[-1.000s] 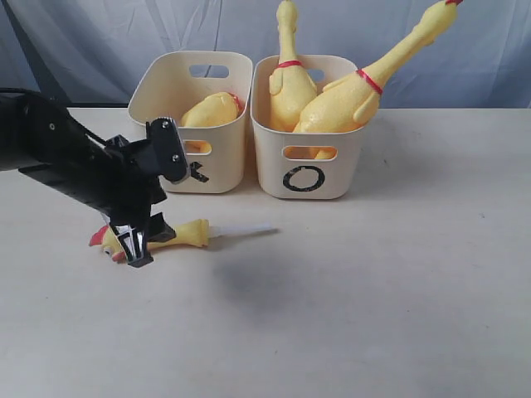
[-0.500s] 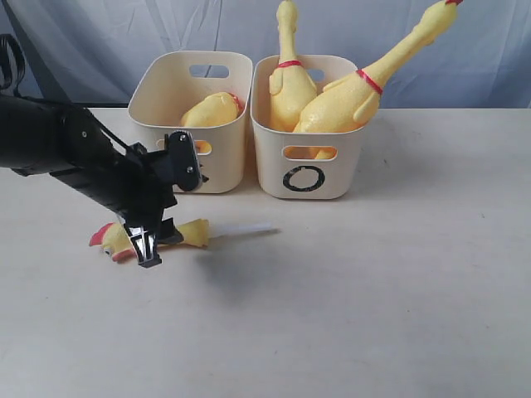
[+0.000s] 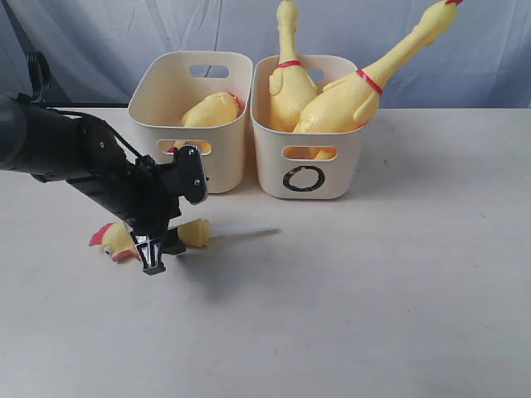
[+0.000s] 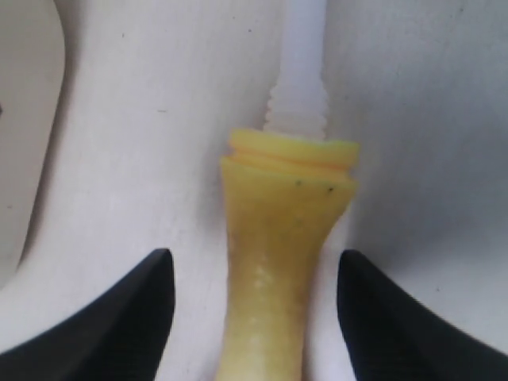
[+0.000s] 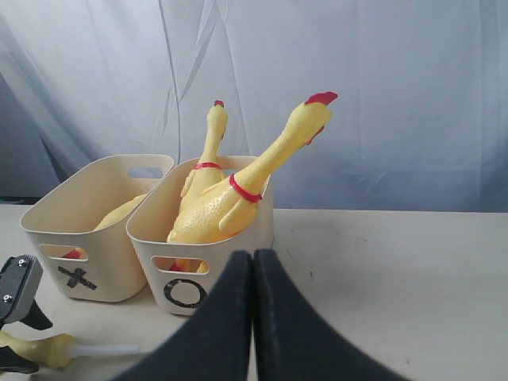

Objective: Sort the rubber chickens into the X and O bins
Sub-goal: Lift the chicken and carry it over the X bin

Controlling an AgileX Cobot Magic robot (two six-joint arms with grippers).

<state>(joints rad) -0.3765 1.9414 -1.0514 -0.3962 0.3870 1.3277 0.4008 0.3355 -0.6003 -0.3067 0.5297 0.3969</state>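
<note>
The small chicken needs to go into the X bin, so my left gripper should next hold it by its yellow body (image 4: 278, 262) beside the white stem.
A small rubber chicken (image 3: 192, 232) with a red comb and white stem (image 3: 245, 229) lies on the table in front of the X bin (image 3: 191, 116). My left gripper (image 3: 154, 257) is open and down over its body; in the left wrist view the yellow body (image 4: 278, 262) lies between the two fingers with a gap on each side. One large chicken (image 3: 211, 109) lies in the X bin. Two large red-collared chickens (image 3: 348, 91) stand in the O bin (image 3: 305, 166). The right gripper (image 5: 254, 270) is shut on nothing, off the exterior view.
The two bins stand side by side at the back of the cream table (image 3: 373, 282). A blue-grey cloth backdrop (image 3: 99, 41) hangs behind them. My left arm (image 3: 58, 149) reaches in from the left edge.
My left gripper has shifted right along the small chicken, from over its head toward the middle of its body, and its wrist has turned. The chickens and bins have not moved.
</note>
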